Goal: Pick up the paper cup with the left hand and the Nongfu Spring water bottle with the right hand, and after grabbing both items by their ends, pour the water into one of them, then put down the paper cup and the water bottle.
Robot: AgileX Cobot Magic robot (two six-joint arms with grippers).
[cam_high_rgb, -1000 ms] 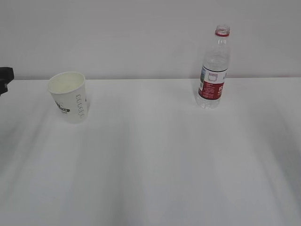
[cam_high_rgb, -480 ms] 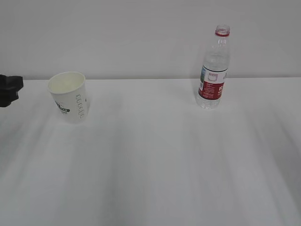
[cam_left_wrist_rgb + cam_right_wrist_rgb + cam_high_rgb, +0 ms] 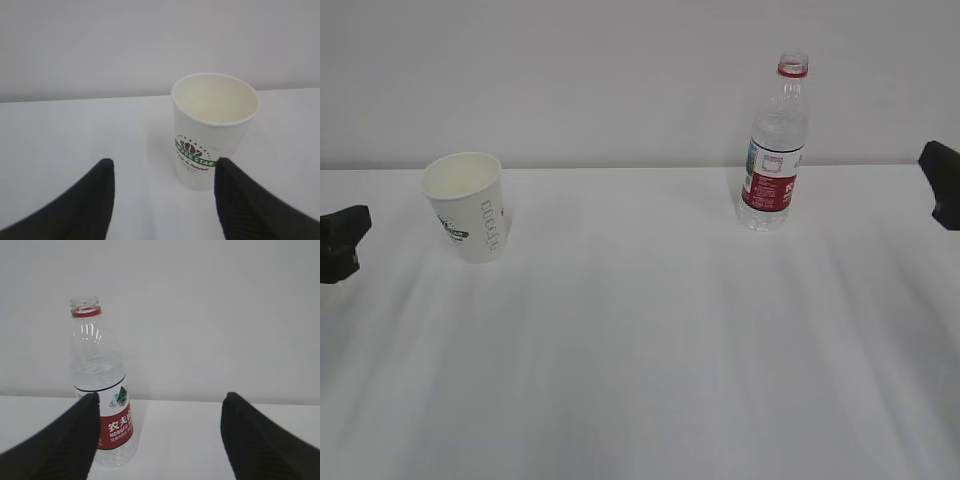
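Observation:
The bottle's clear shoulder [image 3: 785, 110] slopes in toward the neck, so my right gripper should next grab the bottle by its straight-sided red-and-white label band [image 3: 771, 178].
The white paper cup [image 3: 468, 206] with a green logo stands upright on the table's left side; its cream inside looks empty [image 3: 212, 127]. My left gripper [image 3: 340, 243] is at the left edge, short of the cup, open with nothing between its fingers [image 3: 162, 172]. The uncapped Nongfu Spring water bottle [image 3: 775, 150] with a red-and-white label stands upright at the back right [image 3: 100, 390]. My right gripper [image 3: 942, 182] shows at the right edge, away from the bottle, open and empty [image 3: 160, 412]. Clear water in the bottle is hard to make out.
The white table [image 3: 640, 340] spreads between the two objects. A plain pale wall [image 3: 620, 80] runs close behind the table's far edge.
My left gripper has come down and slightly further into view at the left edge. The right gripper has entered at the right edge. Cup and bottle have not moved.

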